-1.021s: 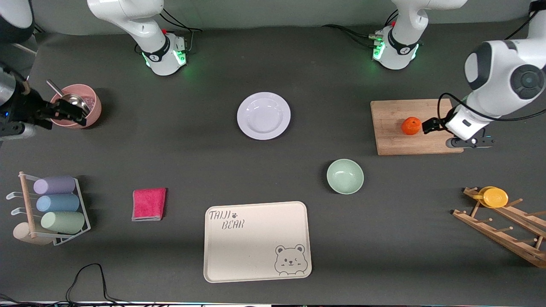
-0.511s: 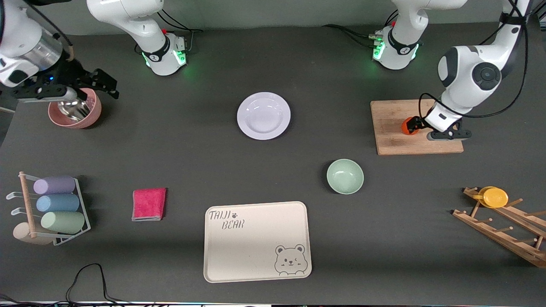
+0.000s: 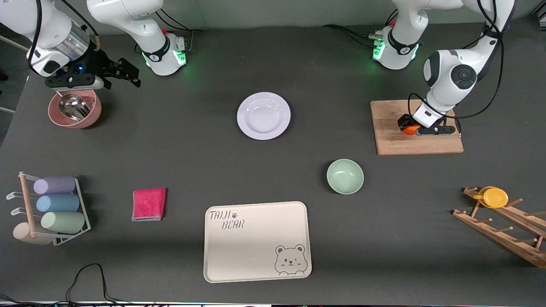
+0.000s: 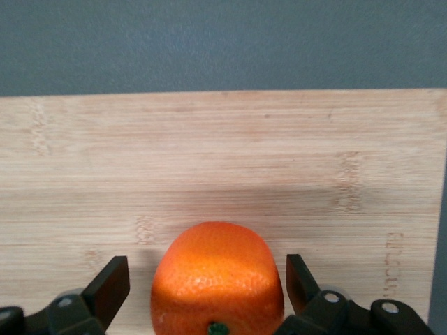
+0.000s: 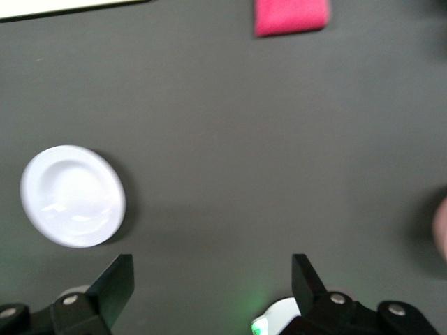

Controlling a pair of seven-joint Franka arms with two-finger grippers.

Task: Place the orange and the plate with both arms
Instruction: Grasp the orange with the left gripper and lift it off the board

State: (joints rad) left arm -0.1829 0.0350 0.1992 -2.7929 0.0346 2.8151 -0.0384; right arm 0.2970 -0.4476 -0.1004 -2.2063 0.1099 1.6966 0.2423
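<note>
My left gripper should close and would catch the orange: my fingers are low on either side of it.
The orange [image 3: 410,129] sits on a wooden cutting board [image 3: 392,136] toward the left arm's end of the table. My left gripper [image 3: 407,123] is low over it, open, one finger on each side of the orange [image 4: 218,279], with small gaps showing. The lavender-white plate [image 3: 263,115] lies on the table midway between the two bases; it also shows in the right wrist view [image 5: 72,196]. My right gripper [image 3: 128,74] is open and empty, up in the air beside the pink bowl, over bare table [image 5: 209,279].
A pink bowl [image 3: 75,111] with a metal scoop stands at the right arm's end. A mint-green bowl [image 3: 345,176], a cream bear tray [image 3: 257,241], a pink cloth [image 3: 149,204], a cup rack [image 3: 51,209] and a wooden peg rack with a yellow mug [image 3: 495,197] lie nearer the camera.
My left gripper has moved in over the cutting board and now straddles the orange. My right gripper has swung from beside the pink bowl toward its base and the table's middle.
</note>
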